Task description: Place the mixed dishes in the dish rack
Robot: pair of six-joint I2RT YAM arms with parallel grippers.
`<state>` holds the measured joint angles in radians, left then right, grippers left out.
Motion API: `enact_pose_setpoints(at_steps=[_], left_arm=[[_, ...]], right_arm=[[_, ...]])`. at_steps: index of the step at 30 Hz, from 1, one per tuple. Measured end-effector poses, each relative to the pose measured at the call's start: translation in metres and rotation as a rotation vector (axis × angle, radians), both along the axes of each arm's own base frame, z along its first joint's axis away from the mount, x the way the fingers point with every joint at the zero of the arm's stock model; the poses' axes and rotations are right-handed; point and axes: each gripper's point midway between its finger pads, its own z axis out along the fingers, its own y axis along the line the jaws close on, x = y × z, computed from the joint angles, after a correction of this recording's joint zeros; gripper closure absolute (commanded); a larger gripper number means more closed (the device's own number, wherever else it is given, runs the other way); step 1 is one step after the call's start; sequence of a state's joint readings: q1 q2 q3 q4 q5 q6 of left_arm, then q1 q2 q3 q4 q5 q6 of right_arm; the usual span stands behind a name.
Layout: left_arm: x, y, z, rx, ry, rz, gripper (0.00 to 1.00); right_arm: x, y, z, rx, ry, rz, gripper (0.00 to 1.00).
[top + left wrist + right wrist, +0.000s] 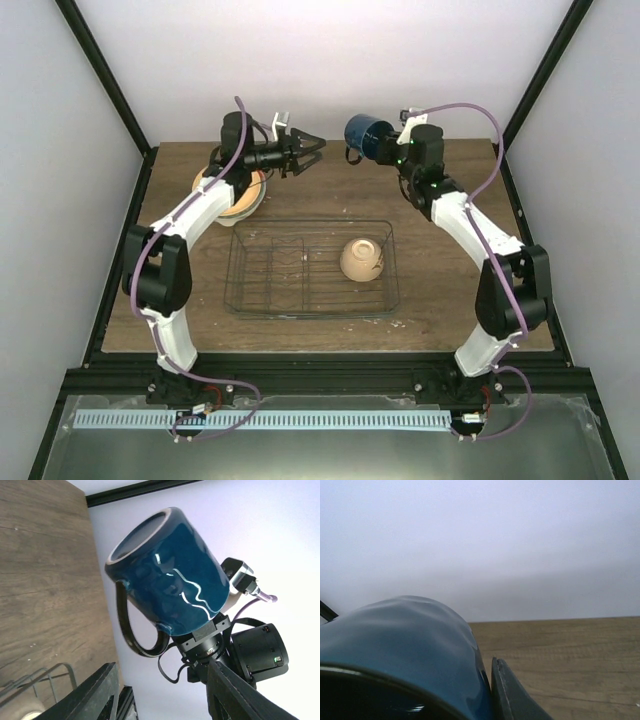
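Note:
My left gripper takes hold of the dark blue mug's handle [352,156] next, to leave its rim free to rest in the rack [310,313].
My right gripper [392,148] is shut on the dark blue mug [365,135] and holds it on its side, above the back of the table. In the right wrist view the mug [405,650] fills the lower left, with one finger [512,695] against its wall. My left gripper [312,150] is open and empty, pointing right at the mug with a gap between them. In the left wrist view the mug [170,580] hangs beyond the open gripper [165,700]. The cream bowl [361,259] lies in the wire dish rack [310,313]. A stack of plates [250,192], orange-yellow on top, sits under the left arm.
The rack stands mid-table, its left rows holding nothing. A black frame [115,90] and white walls close in the back and sides. The right arm's wrist [255,650] shows behind the mug in the left wrist view, and a corner of the rack [50,672] at lower left.

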<state>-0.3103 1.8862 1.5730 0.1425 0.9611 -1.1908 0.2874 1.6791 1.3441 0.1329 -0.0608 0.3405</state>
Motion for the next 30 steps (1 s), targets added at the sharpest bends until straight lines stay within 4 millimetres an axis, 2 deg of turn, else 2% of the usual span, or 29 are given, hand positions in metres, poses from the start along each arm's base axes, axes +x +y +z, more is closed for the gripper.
enact_pose_setpoints(at_steps=[6, 10, 19, 30], left_arm=[[-0.014, 0.001, 0.016, -0.076, -0.016, 0.010, 0.50], [-0.017, 0.001, 0.020, -0.107, -0.030, 0.015, 0.50], [-0.028, -0.011, 0.020, -0.150, -0.042, -0.016, 0.50], [-0.032, -0.014, 0.014, -0.153, -0.040, -0.020, 0.51]], right_arm=[[-0.017, -0.007, 0.037, 0.123, -0.082, -0.018, 0.99], [-0.023, -0.006, 0.047, 0.178, -0.101, -0.014, 0.99], [-0.032, 0.019, 0.039, 0.226, -0.072, 0.045, 0.99], [-0.034, 0.040, 0.029, 0.240, -0.045, 0.101, 0.99]])
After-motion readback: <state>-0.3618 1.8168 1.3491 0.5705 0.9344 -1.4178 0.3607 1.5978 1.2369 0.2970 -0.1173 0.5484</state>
